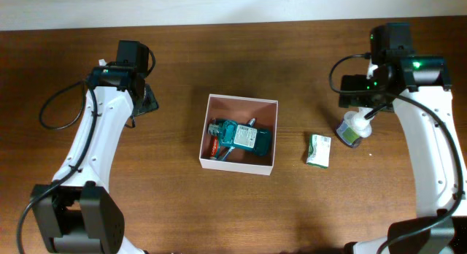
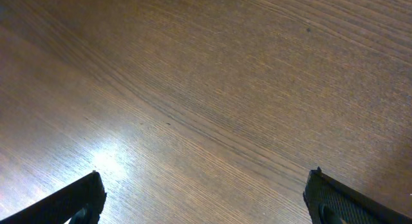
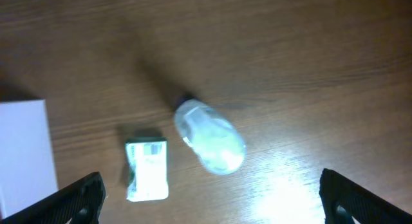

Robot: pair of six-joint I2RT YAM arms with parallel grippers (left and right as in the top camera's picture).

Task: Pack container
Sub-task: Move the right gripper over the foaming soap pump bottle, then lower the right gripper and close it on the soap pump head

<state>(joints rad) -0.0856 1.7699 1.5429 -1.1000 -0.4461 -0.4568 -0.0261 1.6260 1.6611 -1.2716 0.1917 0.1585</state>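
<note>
I will next use my right gripper to grab the bottle by its white cap, which leaves its body free, so that I can pack the clear bottle [image 1: 352,128] into the container.
The container [image 1: 241,100] is a shallow white square box with a pinkish-brown inside, at the table's middle. A teal bottle [image 1: 244,136] and a red item [image 1: 213,147] lie in it. Its white corner shows in the right wrist view [image 3: 22,153]. My right gripper [image 1: 357,101] is open and empty, apart from and above a small clear bottle [image 1: 352,128] with a white cap. In the right wrist view the bottle [image 3: 212,137] lies between the wide-open fingers [image 3: 211,177]. My left gripper [image 1: 144,98] is open and empty at the far left, over bare wood [image 2: 206,174].
A small green-and-white packet [image 1: 318,149] lies on the table between the container and the bottle, and shows in the right wrist view [image 3: 147,170]. Black cables loop beside both arms. The table is dark brown wood.
</note>
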